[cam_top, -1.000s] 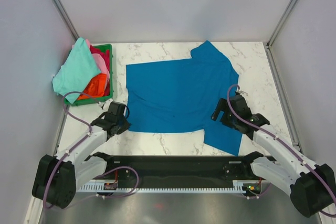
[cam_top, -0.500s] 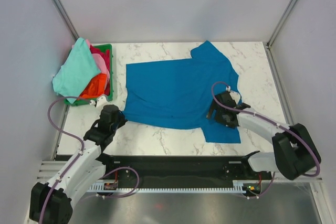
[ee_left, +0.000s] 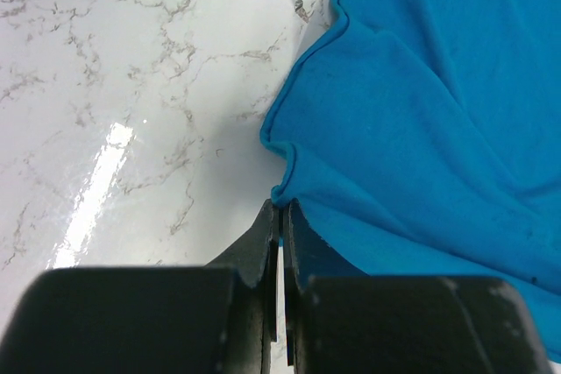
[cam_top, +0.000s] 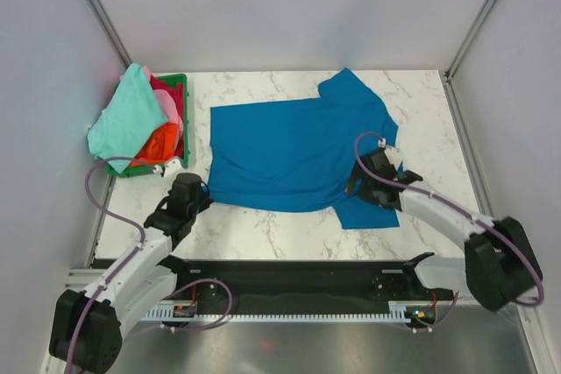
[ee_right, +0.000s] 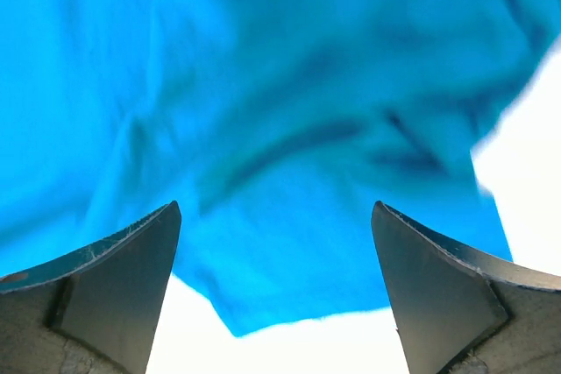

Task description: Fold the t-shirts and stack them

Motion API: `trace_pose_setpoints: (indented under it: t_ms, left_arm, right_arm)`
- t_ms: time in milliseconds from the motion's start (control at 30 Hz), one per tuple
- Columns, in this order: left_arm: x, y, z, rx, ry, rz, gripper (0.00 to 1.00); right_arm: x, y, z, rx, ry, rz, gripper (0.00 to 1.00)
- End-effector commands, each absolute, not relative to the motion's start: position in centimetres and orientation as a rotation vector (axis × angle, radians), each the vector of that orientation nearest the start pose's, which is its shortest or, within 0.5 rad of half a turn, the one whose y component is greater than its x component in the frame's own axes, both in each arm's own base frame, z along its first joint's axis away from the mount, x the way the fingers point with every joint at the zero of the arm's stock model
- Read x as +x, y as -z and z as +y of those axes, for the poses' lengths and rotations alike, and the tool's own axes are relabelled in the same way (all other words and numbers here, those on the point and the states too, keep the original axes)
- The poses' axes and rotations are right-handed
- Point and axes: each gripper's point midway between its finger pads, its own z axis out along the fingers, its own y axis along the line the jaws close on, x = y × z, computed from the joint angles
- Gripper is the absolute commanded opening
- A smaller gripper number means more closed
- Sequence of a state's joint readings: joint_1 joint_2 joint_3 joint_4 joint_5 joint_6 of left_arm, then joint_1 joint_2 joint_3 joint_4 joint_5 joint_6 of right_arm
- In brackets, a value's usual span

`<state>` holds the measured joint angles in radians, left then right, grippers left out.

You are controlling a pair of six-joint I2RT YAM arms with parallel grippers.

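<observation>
My right gripper grabs the blue t-shirt's near edge (cam_top: 352, 198) (ee_right: 275, 209) next, opposite the corner my left gripper pinches, to fold the near side inward.
A bright blue t-shirt (cam_top: 298, 151) lies spread on the marble table. My left gripper (cam_top: 200, 192) is at its near left corner. In the left wrist view the gripper (ee_left: 280, 209) is shut, with the blue shirt's (ee_left: 421, 111) corner pinched between the tips. My right gripper (cam_top: 358, 183) is open over the shirt's near right part. In the right wrist view the gripper (ee_right: 276, 243) shows blue cloth (ee_right: 289, 129) between wide-apart fingers and grips nothing. Mint-green (cam_top: 123, 120), pink (cam_top: 166, 107), magenta (cam_top: 171, 92) and orange-red (cam_top: 159, 142) shirts are piled in the basket.
The green plastic basket (cam_top: 145, 170) stands at the table's far left, against the left wall. White walls close in the table on three sides. Bare marble (cam_top: 263, 229) shows in front of the shirt and at the far right (cam_top: 429, 120).
The shirt's near right flap has been drawn back away from the table's front edge. My right gripper moved left and farther in. My left arm shifted at the shirt's near left corner.
</observation>
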<state>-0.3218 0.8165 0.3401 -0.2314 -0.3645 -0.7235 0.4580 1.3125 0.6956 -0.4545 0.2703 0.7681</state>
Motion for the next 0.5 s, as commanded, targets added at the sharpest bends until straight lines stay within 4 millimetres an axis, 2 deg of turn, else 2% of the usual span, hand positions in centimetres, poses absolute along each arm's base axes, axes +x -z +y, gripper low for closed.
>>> trace_pose_setpoints:
  t_ms: [0,100,233,300,467]
  left_arm:
    - [26.4,-7.8,-4.1,-0.606,0.142,2.074,0.02]
    - [26.5,-7.7,-4.3,-0.600,0.145,2.082,0.02]
    - [26.5,-7.7,-4.4,-0.597,0.147,2.084,0.02]
    - [26.4,-7.7,-4.3,-0.597,0.147,2.084,0.02]
    - [26.5,-7.8,-4.3,-0.598,0.148,2.081,0.02]
  right_arm:
    - [22.2,-4.7,10.6,0.611,-0.133,2.537,0.98]
    - [20.1,-4.3,11.3,0.598,-0.144,2.568,0.98]
    - [18.1,-3.5,10.6,0.652,-0.089,2.569,0.96]
    - [17.8,-3.0,11.0,0.659,-0.129,2.572,0.95]
    - [17.0,-1.4,10.7,0.694,-0.094,2.612,0.91]
